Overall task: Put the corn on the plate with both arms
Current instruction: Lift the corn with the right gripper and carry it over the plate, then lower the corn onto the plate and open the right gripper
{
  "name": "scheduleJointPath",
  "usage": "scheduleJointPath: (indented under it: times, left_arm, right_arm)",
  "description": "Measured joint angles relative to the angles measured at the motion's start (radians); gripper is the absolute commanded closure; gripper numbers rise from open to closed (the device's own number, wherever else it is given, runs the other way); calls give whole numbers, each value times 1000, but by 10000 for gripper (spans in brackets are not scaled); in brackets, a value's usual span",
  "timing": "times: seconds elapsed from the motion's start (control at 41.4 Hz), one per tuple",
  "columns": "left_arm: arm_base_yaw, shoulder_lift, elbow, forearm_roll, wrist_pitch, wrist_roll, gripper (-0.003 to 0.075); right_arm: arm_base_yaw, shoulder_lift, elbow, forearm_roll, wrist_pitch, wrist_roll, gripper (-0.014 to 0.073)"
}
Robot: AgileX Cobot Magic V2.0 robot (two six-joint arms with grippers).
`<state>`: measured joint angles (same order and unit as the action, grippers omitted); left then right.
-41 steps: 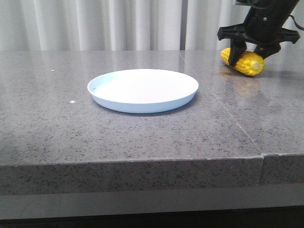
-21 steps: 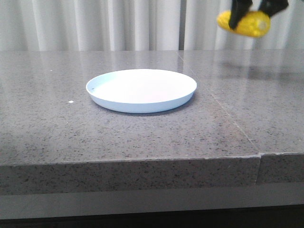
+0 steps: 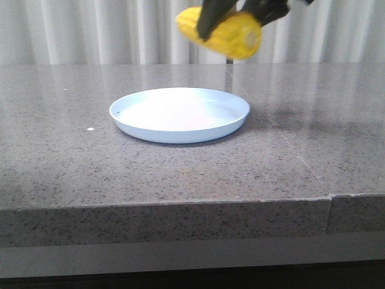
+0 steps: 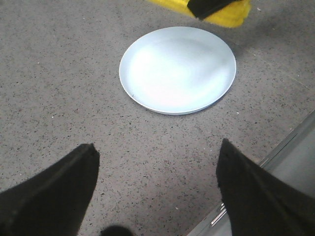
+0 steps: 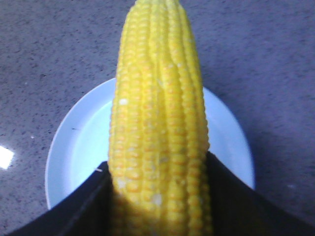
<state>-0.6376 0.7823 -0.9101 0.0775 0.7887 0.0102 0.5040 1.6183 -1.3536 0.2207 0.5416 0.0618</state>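
Note:
The yellow corn still hangs above the pale blue plate's far rim, so it is too early to release. The corn goes down onto the plate in my right gripper next.
My right gripper (image 3: 231,15) is shut on the yellow corn (image 3: 222,31) and holds it in the air above the far right rim of the pale blue plate (image 3: 180,113). In the right wrist view the corn (image 5: 160,123) fills the middle between my two black fingers (image 5: 231,201), with the plate (image 5: 78,142) below it. My left gripper (image 4: 157,167) is open and empty above the table, on the near side of the plate (image 4: 177,69); the held corn (image 4: 221,11) shows past the plate's far rim. The left gripper is out of the front view.
The plate lies on a grey speckled stone table (image 3: 90,162) with a seam (image 3: 295,156) running toward the front right. The table's front edge (image 3: 180,208) is near the camera. White curtains (image 3: 90,30) hang behind.
My right gripper has lifted the corn off the table at the far right and carried it left, to above the plate's far right rim. The plate has stayed put.

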Motion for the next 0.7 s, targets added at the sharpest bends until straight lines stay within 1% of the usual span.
scheduleJointPath:
  times: [0.218, 0.387, 0.435, 0.459, 0.532, 0.653, 0.701]
  left_arm:
    - [0, 0, 0, 0, 0, 0, 227]
    - [0, 0, 0, 0, 0, 0, 227]
    - [0, 0, 0, 0, 0, 0, 227]
    - [0, 0, 0, 0, 0, 0, 227]
    - [0, 0, 0, 0, 0, 0, 227]
    - [0, 0, 0, 0, 0, 0, 227]
    - [0, 0, 0, 0, 0, 0, 227]
  right_arm:
    - [73, 23, 121, 84, -218, 0, 342]
    - [83, 81, 131, 98, -279, 0, 341]
    - [83, 101, 131, 98, -284, 0, 324]
    - [83, 109, 131, 98, -286, 0, 311]
    - [83, 131, 131, 100, -288, 0, 232]
    - [83, 149, 131, 100, -296, 0, 41]
    - [83, 149, 131, 100, -296, 0, -18]
